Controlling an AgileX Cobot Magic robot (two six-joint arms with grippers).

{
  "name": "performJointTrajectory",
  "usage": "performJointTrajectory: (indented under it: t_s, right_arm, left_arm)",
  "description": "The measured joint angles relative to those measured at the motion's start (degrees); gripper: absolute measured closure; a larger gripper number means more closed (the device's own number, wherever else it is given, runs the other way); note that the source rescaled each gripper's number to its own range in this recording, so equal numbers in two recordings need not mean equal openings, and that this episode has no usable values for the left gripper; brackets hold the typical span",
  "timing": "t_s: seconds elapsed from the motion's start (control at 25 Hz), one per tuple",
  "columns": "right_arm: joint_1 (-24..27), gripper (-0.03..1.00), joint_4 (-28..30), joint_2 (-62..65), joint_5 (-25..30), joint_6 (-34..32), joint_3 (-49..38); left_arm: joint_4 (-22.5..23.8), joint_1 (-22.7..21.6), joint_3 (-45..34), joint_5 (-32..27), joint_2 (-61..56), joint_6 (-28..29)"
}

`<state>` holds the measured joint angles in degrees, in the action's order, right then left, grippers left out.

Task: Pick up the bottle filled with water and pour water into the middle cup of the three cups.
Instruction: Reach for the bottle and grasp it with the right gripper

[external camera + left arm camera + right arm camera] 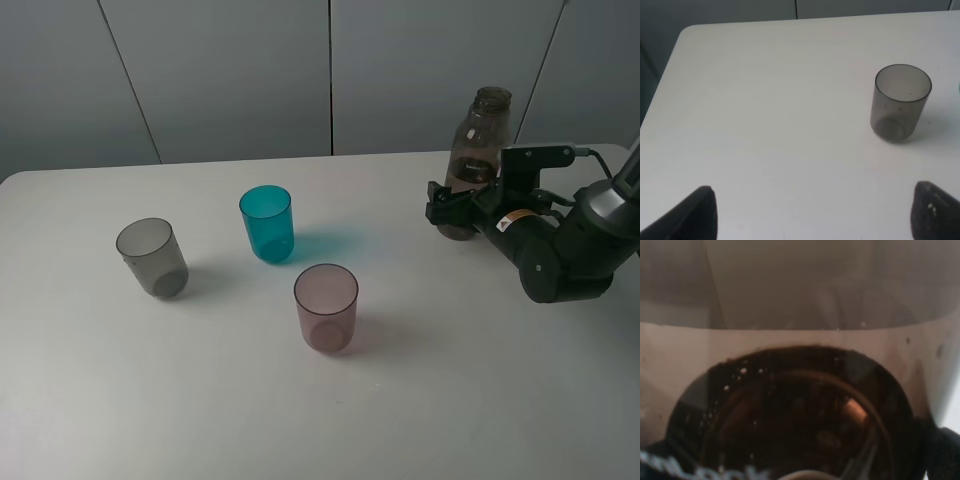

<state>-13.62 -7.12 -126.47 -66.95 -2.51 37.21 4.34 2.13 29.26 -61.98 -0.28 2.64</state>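
I need to pour water into the teal middle cup [267, 222]. My right gripper should next grab the bottle by its lower body [468, 184] to do that.
The smoky grey-brown bottle [480, 140] stands upright at the table's right rear. My right gripper [452, 206] is at its lower part, a finger on each side. In the right wrist view the bottle [800, 405] fills the frame, and the dark fingertips [946, 452] show only at the bottom corners, spread wide. The teal middle cup [267, 222] stands upright and empty, well left of the bottle. The grey cup [152, 257] is to its left and the pink-mauve cup [326, 306] is nearer the front. My left gripper [812, 215] is open and empty, with the grey cup [900, 102] ahead of it.
The white table [90, 400] carries only the three cups and the bottle. Its left edge and rear corner show in the left wrist view [677, 45]. A grey panelled wall [230, 70] stands behind. The right arm's bulky body [565, 250] lies at the right side.
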Motion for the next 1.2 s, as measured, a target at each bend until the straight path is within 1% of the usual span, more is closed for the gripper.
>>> performJointTrajectory:
  t_s: [0.2, 0.6, 0.64, 0.72, 0.8, 0.88, 0.92, 0.96, 1.12, 1.16, 1.2]
  right_arm:
    - [0.0, -0.03, -1.0, 0.0, 0.1, 0.0, 0.5]
    - [0.0, -0.03, -1.1, -1.0, 0.0, 0.0, 0.5]
    - [0.0, 0.01, -1.1, -1.1, 0.0, 0.0, 0.5]
    - [0.0, 0.18, -1.1, -1.5, -0.3, 0.0, 0.5]
    - [0.0, 0.45, -1.1, -1.6, -0.6, 0.0, 0.7]
    - [-0.1, 0.66, -1.0, -1.6, -0.6, 0.0, 1.1]
    - [-0.1, 0.71, -1.0, -1.6, -0.8, 0.0, 1.1]
    - [-0.1, 0.74, -1.0, -1.6, -0.8, 0.0, 1.1]
    - [-0.1, 0.77, -1.0, -1.6, -0.9, 0.0, 1.1]
    - [-0.1, 0.82, -1.0, -1.6, -1.0, 0.0, 1.1]
    - [-0.1, 0.92, -1.0, -1.6, -1.0, 0.0, 1.1]
  left_arm:
    - [0.0, 0.0, 0.0, 0.0, 0.0, 0.0]
    - [0.0, 0.0, 0.0, 0.0, 0.0, 0.0]
    - [0.0, 0.0, 0.0, 0.0, 0.0, 0.0]
    - [0.0, 0.0, 0.0, 0.0, 0.0, 0.0]
    - [0.0, 0.0, 0.0, 0.0, 0.0, 0.0]
    - [0.0, 0.0, 0.0, 0.0, 0.0, 0.0]
    - [0.0, 0.0, 0.0, 0.0, 0.0, 0.0]
    - [0.0, 0.0, 0.0, 0.0, 0.0, 0.0]
    - [0.0, 0.0, 0.0, 0.0, 0.0, 0.0]
    - [0.0, 0.0, 0.0, 0.0, 0.0, 0.0]
    - [0.0, 0.0, 0.0, 0.0, 0.0, 0.0]
